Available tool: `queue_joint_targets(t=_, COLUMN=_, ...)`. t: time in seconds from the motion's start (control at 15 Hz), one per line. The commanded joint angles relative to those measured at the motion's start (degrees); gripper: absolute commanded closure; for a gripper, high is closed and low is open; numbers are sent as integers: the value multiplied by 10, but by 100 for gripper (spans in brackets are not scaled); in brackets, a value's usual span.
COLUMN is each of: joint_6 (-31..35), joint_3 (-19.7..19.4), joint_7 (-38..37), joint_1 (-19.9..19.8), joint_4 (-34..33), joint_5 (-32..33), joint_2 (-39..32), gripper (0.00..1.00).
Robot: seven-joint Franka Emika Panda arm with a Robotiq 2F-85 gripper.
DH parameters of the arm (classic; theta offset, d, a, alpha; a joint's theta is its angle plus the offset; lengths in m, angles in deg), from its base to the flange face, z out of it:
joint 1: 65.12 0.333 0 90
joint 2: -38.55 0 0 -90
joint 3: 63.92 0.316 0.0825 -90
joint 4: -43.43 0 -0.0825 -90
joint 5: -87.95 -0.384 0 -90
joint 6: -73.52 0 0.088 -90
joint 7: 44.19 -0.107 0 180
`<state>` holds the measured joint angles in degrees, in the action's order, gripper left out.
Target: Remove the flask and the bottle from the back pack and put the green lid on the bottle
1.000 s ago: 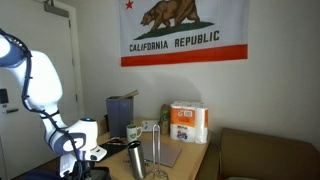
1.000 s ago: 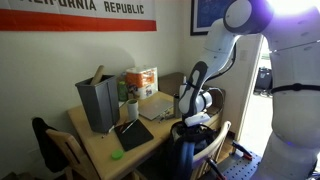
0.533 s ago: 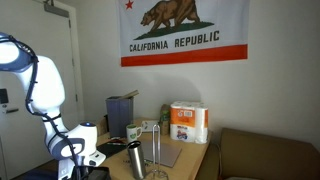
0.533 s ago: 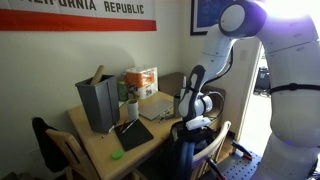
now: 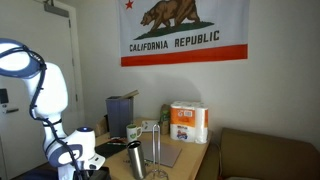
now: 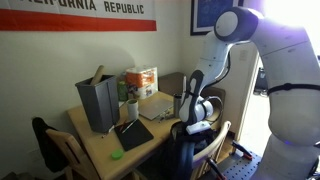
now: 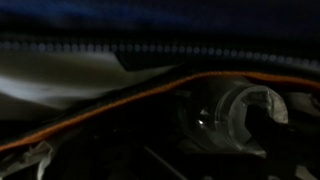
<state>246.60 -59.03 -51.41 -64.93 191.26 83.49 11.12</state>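
Note:
I will next grab the translucent bottle point(image 7: 238, 116) by its open end, so its base is free to set it upright.
The dark-grey metal flask point(image 5: 135, 159) stands upright on the table near its edge, and also shows in an exterior view point(image 6: 180, 105). The black back pack point(image 6: 190, 152) sits by the table below the arm. My gripper point(image 6: 196, 129) is lowered into its open top, and also shows in an exterior view point(image 5: 86, 166). The wrist view is dark: the translucent bottle point(image 7: 238, 116) lies inside the bag with its open mouth toward the camera, just ahead of my jaws. The jaws are only dark shapes. The green lid point(image 6: 116, 154) lies on the table.
A grey bin point(image 6: 98, 101), a pack of paper towels point(image 5: 188, 122), a white-and-green mug point(image 5: 133, 131), a wire stand point(image 5: 155, 150) and a flat black mat point(image 6: 132, 135) are on the table. An orange seam point(image 7: 120, 98) crosses the bag's inside. A chair point(image 6: 58, 150) stands nearby.
The arm has lowered and leaned further over, carrying the gripper deeper into the back pack. The things on the table have not moved.

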Motion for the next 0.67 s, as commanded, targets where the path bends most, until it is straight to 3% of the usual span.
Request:
queue_joint_targets(t=0.0, joint_6=46, joint_3=25, joint_7=41, joint_1=-31, joint_4=6, joint_5=-2, joint_2=-17, gripper=0)
queue_joint_targets(t=0.13, joint_6=63, joint_3=32, joint_7=57, joint_1=-42, joint_4=4, joint_5=5, joint_2=-28, gripper=0)
queue_joint_targets(t=0.2, joint_6=71, joint_3=35, joint_7=64, joint_1=-46, joint_4=3, joint_5=8, joint_2=-33, gripper=25)
queue_joint_targets(t=0.27, joint_6=77, joint_3=39, joint_7=69, joint_1=-52, joint_4=3, joint_5=10, joint_2=-37, gripper=26)
queue_joint_targets(t=0.6, joint_6=79, joint_3=50, joint_7=78, joint_1=-68, joint_4=2, joint_5=21, joint_2=-37, gripper=66)
